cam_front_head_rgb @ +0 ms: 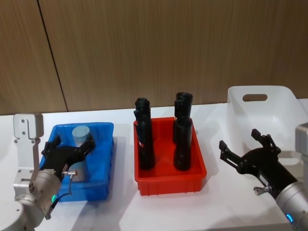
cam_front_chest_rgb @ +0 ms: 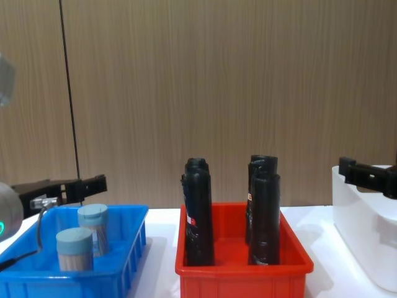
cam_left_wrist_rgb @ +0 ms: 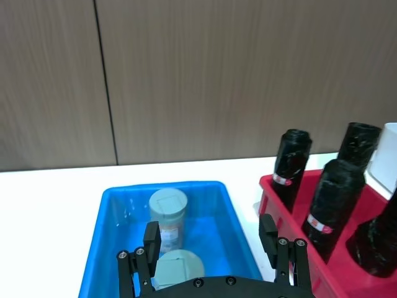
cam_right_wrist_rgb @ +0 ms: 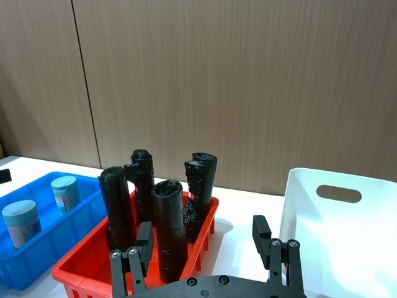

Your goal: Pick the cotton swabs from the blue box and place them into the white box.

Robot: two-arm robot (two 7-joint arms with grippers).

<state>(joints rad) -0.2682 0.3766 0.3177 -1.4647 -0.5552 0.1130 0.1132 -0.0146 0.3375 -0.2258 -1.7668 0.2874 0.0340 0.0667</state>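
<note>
The near tub's lower body has the blue box's sides rising around it. My left gripper should grab the near tub next by its pale blue lid [cam_front_chest_rgb: 74,240] [cam_left_wrist_rgb: 178,269].
Two cotton swab tubs stand upright in the blue box [cam_front_head_rgb: 103,163]: a far one [cam_front_head_rgb: 81,133] and a near one [cam_front_head_rgb: 78,169]. Both also show in the left wrist view, far [cam_left_wrist_rgb: 168,214] and near [cam_left_wrist_rgb: 180,268], and in the chest view, far [cam_front_chest_rgb: 93,225] and near [cam_front_chest_rgb: 74,248]. My left gripper [cam_front_head_rgb: 70,148] hovers open just above the near tub, its fingers [cam_left_wrist_rgb: 151,239] spread to either side of it. The white box [cam_front_head_rgb: 269,113] stands at the far right. My right gripper [cam_front_head_rgb: 245,147] hangs open and empty in front of it.
A red bin [cam_front_head_rgb: 169,180] holding several tall black tubes [cam_front_head_rgb: 146,139] sits between the blue and white boxes. A wooden wall runs behind the white table. Bare tabletop lies in front of the bins.
</note>
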